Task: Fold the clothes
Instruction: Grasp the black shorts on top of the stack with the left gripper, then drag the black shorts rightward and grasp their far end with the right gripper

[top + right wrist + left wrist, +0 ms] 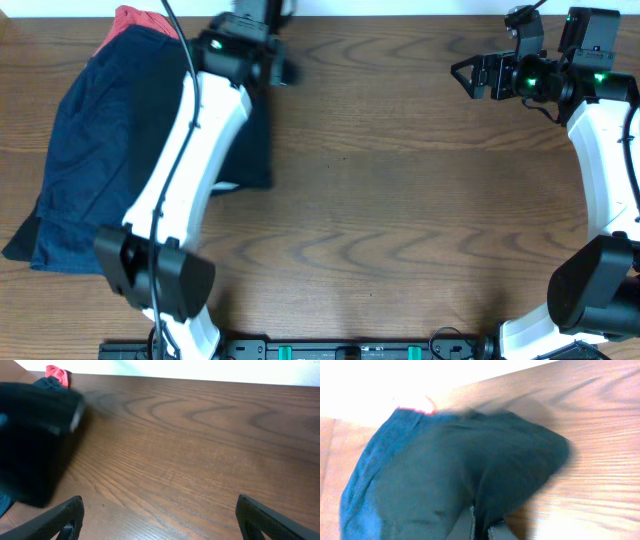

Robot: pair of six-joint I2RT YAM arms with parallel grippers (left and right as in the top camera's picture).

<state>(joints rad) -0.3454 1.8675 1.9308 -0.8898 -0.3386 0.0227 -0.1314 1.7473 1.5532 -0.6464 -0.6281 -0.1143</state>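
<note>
I need to grip the far edge of the black shorts with my right gripper next, to spread them for folding. That leaves another part for my left gripper.
A dark navy garment [100, 150] lies on the left part of the wooden table, with a red garment [135, 20] showing at its far edge. My left gripper [262, 62] is over the navy garment's far right corner. In the left wrist view the fingers [482, 527] are shut on a fold of the navy cloth [460, 465], which looks lifted and blurred. My right gripper [470, 75] is open and empty at the far right of the table, above bare wood [160, 515]. The red garment also shows in the right wrist view [58, 374].
The left arm's white link [190, 150] lies across the navy garment. The wooden table [400, 200] stretches between the two arms. The table's far edge meets a white wall in the right wrist view [200, 370].
</note>
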